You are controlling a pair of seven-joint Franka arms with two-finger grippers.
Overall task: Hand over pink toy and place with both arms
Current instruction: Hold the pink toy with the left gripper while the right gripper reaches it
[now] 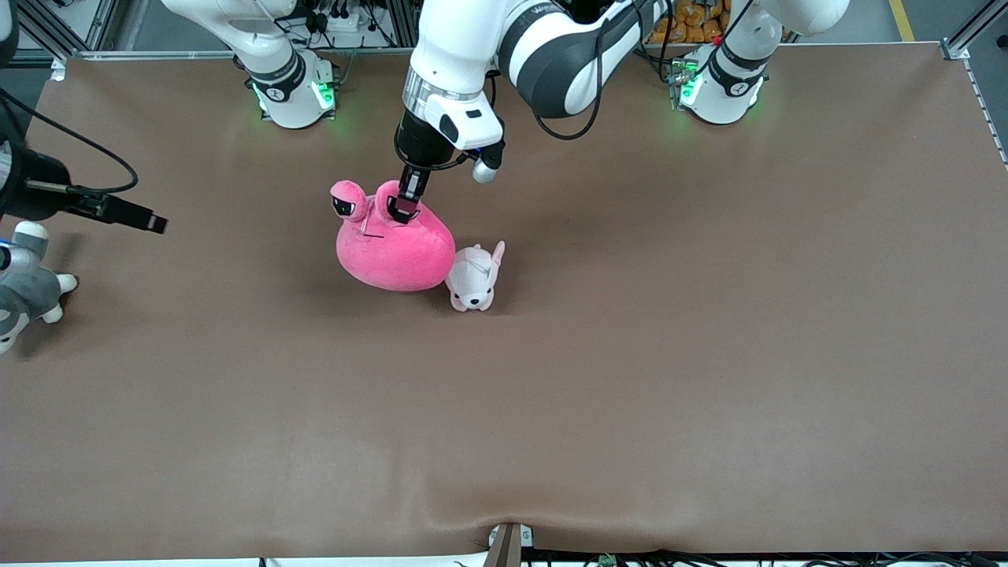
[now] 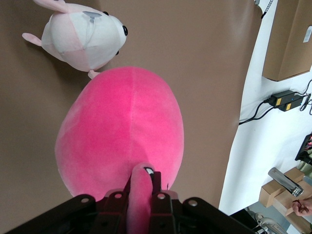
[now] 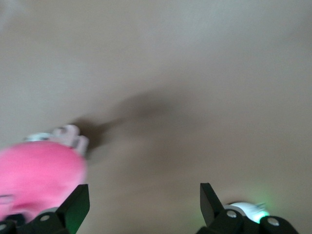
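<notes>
Next, my right gripper should grab the pink toy by its free stalk eye. This takes the toy over from my left gripper.
The pink toy [image 1: 394,252] is a big hot-pink plush near the table's middle, toward the robots' bases. My left gripper [image 1: 405,209] reaches down onto its top and is shut on one eye stalk. The other stalk eye [image 1: 346,201] stands free beside it. The left wrist view shows the stalk pinched between the fingers [image 2: 142,183], with the toy's round body [image 2: 122,131] below. My right gripper [image 1: 153,222] hangs over the right arm's end of the table, apart from the toy, open and empty [image 3: 144,204]. The toy shows at the edge of the right wrist view [image 3: 34,170].
A small pale pink-and-white bunny plush [image 1: 474,277] lies against the pink toy on the side toward the left arm's end, also in the left wrist view [image 2: 83,36]. A grey-and-white plush animal [image 1: 24,291] lies at the right arm's end of the brown table [image 1: 630,354].
</notes>
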